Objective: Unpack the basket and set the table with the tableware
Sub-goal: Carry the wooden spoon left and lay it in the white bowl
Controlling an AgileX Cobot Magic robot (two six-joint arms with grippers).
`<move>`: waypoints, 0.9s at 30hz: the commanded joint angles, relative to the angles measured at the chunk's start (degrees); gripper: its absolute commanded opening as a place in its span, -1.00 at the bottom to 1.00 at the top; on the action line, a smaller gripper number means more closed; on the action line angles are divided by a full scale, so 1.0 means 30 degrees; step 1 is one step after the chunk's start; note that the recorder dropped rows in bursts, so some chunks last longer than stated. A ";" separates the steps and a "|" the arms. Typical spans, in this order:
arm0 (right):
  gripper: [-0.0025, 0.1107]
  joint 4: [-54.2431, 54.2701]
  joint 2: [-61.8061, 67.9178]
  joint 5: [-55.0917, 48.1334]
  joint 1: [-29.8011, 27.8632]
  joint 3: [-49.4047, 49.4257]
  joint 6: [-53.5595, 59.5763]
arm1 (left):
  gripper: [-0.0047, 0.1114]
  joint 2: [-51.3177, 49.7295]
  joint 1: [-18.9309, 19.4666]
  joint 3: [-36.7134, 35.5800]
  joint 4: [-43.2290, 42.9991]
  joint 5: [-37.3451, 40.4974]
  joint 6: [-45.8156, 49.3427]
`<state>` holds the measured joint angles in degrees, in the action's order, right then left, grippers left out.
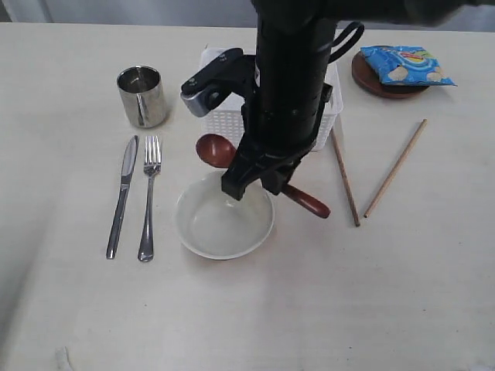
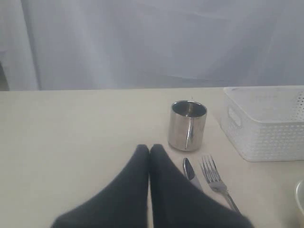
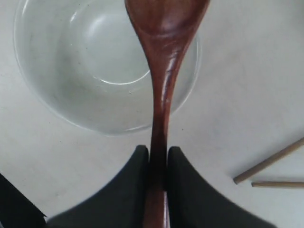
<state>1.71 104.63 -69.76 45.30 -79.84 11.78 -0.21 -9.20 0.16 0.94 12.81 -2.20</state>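
My right gripper should keep holding the spoon for now, since the reddish-brown spoon's head (image 1: pixel 216 150) hangs over the bowl's far rim. It needs to lower about 5 cm and move about 4 cm toward the bowl's near rim first, then let go.
My right gripper (image 1: pixel 254 184) reaches across the middle and is shut on the handle of the reddish-brown spoon (image 1: pixel 214 150). The spoon is held just above the far rim of the pale cream bowl (image 1: pixel 223 224). The right wrist view shows the gripper (image 3: pixel 158 151) clamping the spoon (image 3: pixel 164 71) over the bowl (image 3: pixel 95 71). On the table (image 1: pixel 387 294), the steel cup (image 1: pixel 141 96), knife (image 1: pixel 122 195) and fork (image 1: pixel 148 198) lie at the left. The white basket (image 1: pixel 220 120) is partly hidden behind the arm. My left gripper (image 2: pixel 149 148) is shut and empty well short of the knife (image 2: pixel 189 169).
Two wooden chopsticks (image 1: pixel 345 179) (image 1: pixel 395 168) lie right of the basket. A small brown plate (image 1: pixel 370 80) at the back right carries the blue chip bag (image 1: pixel 404 64). In the left wrist view the cup (image 2: pixel 187 125), fork (image 2: pixel 214 178) and basket (image 2: pixel 266 123) stand ahead.
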 commanded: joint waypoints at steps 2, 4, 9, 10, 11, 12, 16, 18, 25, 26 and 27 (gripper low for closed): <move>-0.96 0.0993 0.0335 -0.0067 0.0099 0.0938 -0.0081 | -0.92 0.0069 -0.0020 -0.0053 0.0059 -0.0203 0.0006; -0.96 0.0993 0.0335 -0.0067 0.0099 0.1562 -0.0081 | -0.92 0.0069 -0.0020 -0.0053 0.0059 -0.0203 0.0006; -0.96 0.1654 0.0335 -0.0067 0.0099 0.1998 -0.0081 | -0.92 0.0069 -0.0020 -0.0053 0.0059 -0.0203 0.0006; -0.96 0.1946 0.0335 -0.0067 0.0099 0.1998 0.0013 | -0.92 0.0069 -0.0020 -0.0053 0.0059 -0.0203 0.0006; -0.96 0.2202 0.0335 -0.0067 0.0099 0.1998 0.0011 | -0.92 0.0069 -0.0020 -0.0053 0.0059 -0.0203 0.0006; -0.96 0.2402 0.0378 -0.0067 0.0099 0.1998 0.0011 | -0.92 0.0069 -0.0020 -0.0053 0.0059 -0.0203 0.0006; -0.96 0.2534 0.0580 -0.0067 0.0099 0.1998 0.0054 | -0.92 0.0069 -0.0020 -0.0053 0.0059 -0.0203 0.0006; -0.96 0.2534 0.0902 -0.0067 0.0099 0.1998 -0.0070 | -0.92 0.0069 -0.0020 -0.0053 0.0059 -0.0203 0.0006; -0.62 0.2287 0.1408 -0.0067 0.0099 0.1868 -0.0444 | -0.92 0.0069 -0.0020 -0.0053 0.0059 -0.0203 0.0006; -0.51 0.2287 0.1408 -0.0067 0.0099 0.1745 -0.0444 | -0.92 0.0069 -0.0020 -0.0053 0.0059 -0.0203 0.0006; -0.34 0.2287 0.1408 -0.0067 0.0099 0.1386 -0.0473 | -0.92 0.0069 -0.0020 -0.0053 0.0059 -0.0203 0.0006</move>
<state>8.97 108.96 -70.10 45.58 -74.43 10.46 -0.21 -9.20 0.16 0.94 12.81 -2.20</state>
